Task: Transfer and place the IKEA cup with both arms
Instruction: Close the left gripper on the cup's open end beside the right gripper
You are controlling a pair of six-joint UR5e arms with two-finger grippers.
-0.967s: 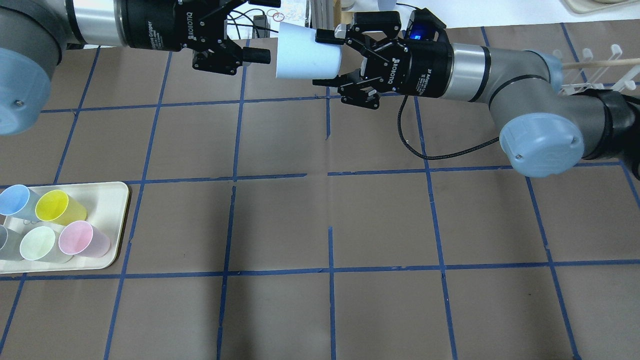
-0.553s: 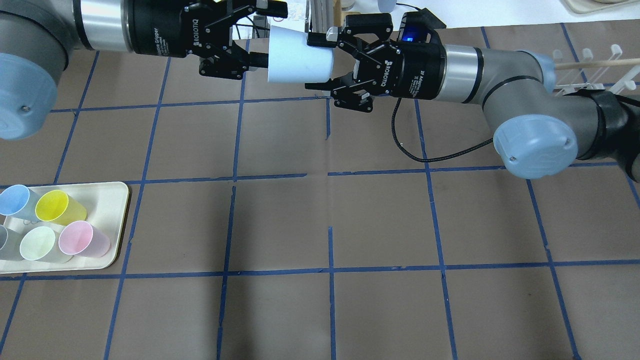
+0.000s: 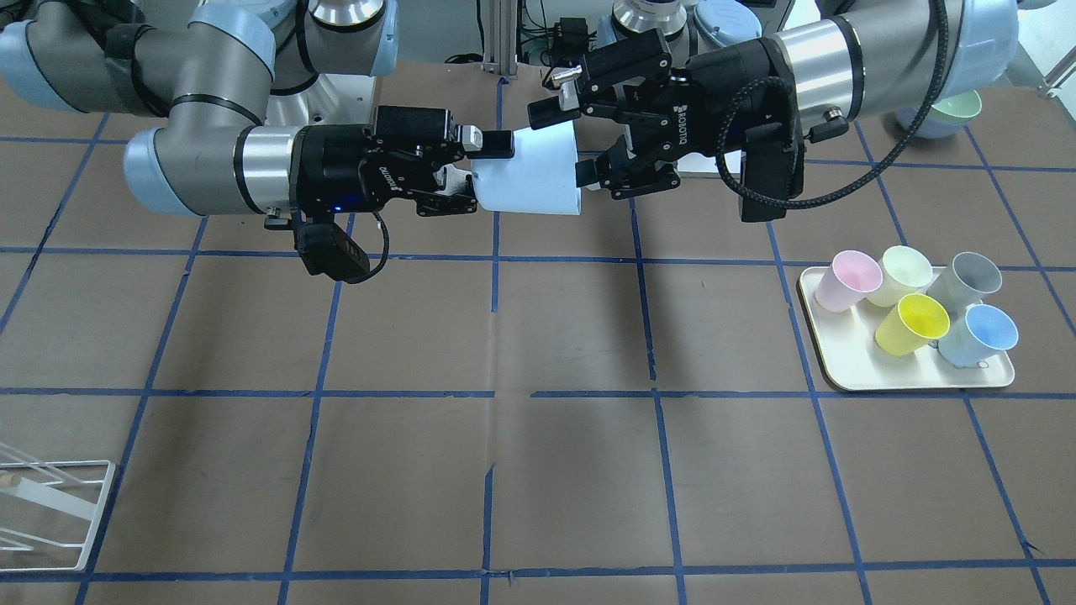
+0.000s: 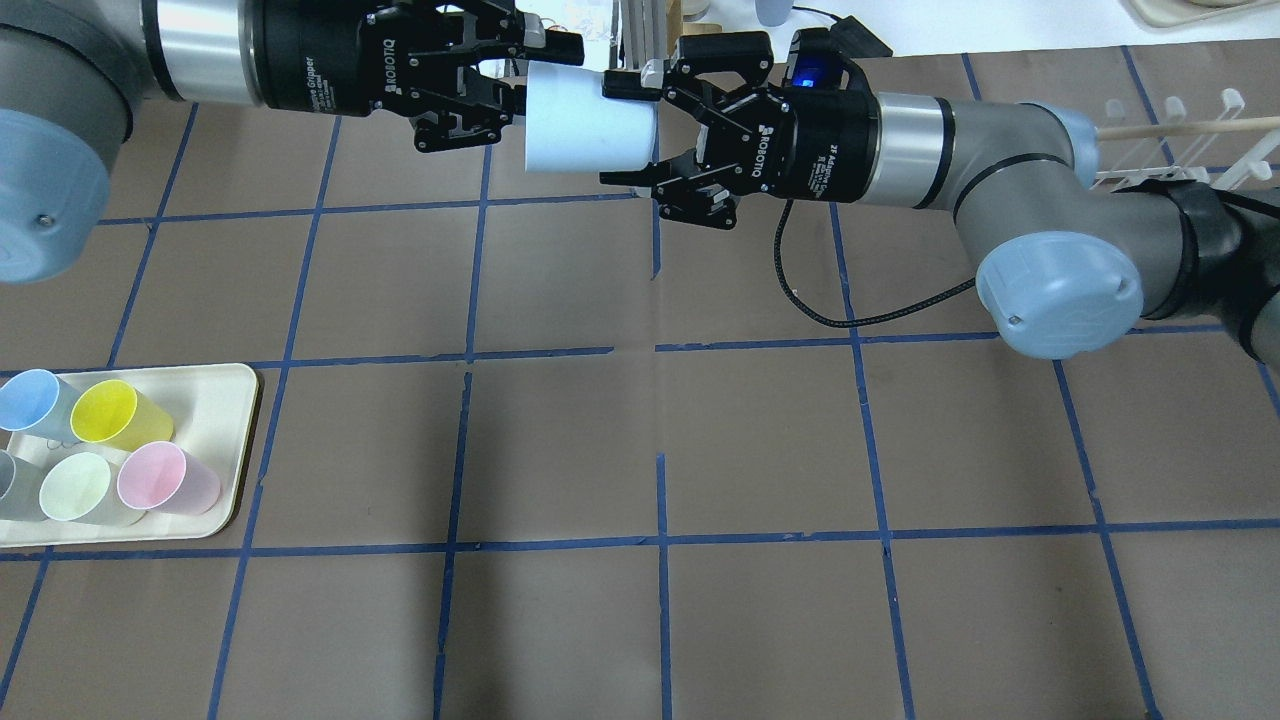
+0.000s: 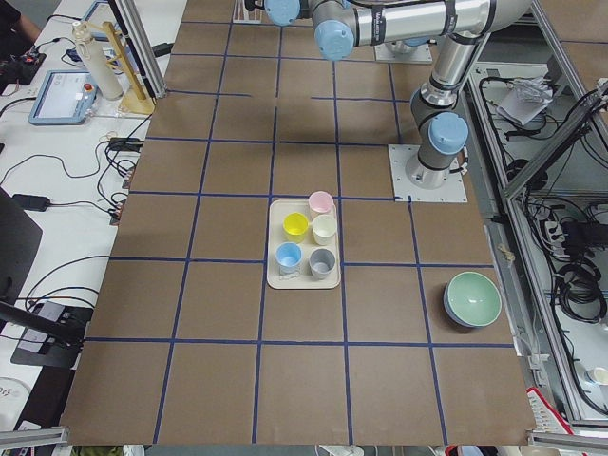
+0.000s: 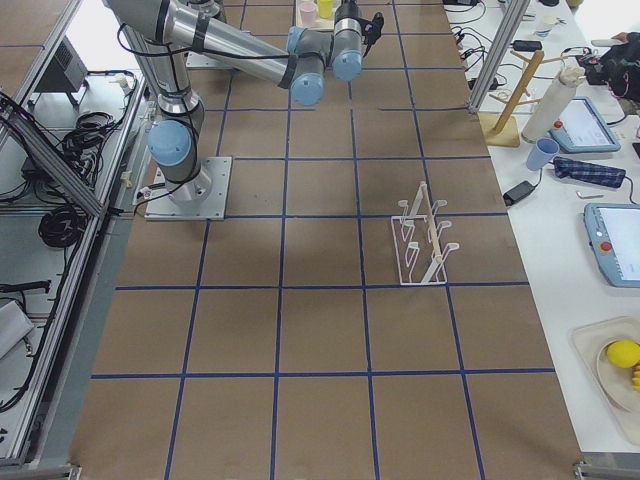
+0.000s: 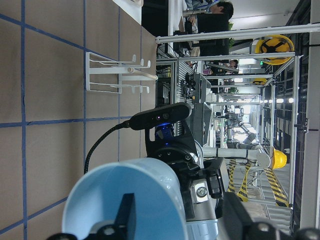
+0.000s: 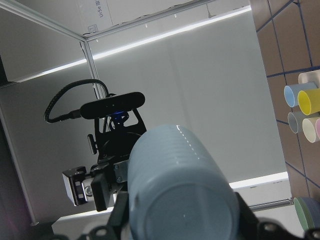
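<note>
My left gripper should next pinch the cup's side at its open rim [image 3: 576, 170] [image 7: 172, 205] to transfer the cup, because my right gripper already covers the cup's narrow base.
The light blue IKEA cup [image 4: 585, 130] is held lying sideways in the air over the far middle of the table. My right gripper [image 4: 618, 130] is shut on its narrow base end. The cup's mouth points at my left gripper [image 4: 535, 75], which is open. In the left wrist view one left finger [image 7: 125, 215] is inside the cup [image 7: 135, 195] and the other is outside the rim, neither pressing the wall. The front view shows the same cup [image 3: 530, 181] between the right gripper [image 3: 483, 176] and the left gripper [image 3: 563, 143]. The cup's base [image 8: 175, 185] shows at the lower middle of the right wrist view.
A cream tray [image 4: 215, 400] at the table's left holds the twin blue cup [image 4: 28, 398], a yellow cup [image 4: 105, 412], a pink cup [image 4: 160, 478], a cream-white cup and a grey cup. A white wire rack [image 4: 1180, 150] stands far right. A green bowl [image 5: 473, 298] sits near the left arm's base.
My right arm has carried the cup to the left, onto my left gripper. The left fingers now straddle the cup's rim and stand closer together than before.
</note>
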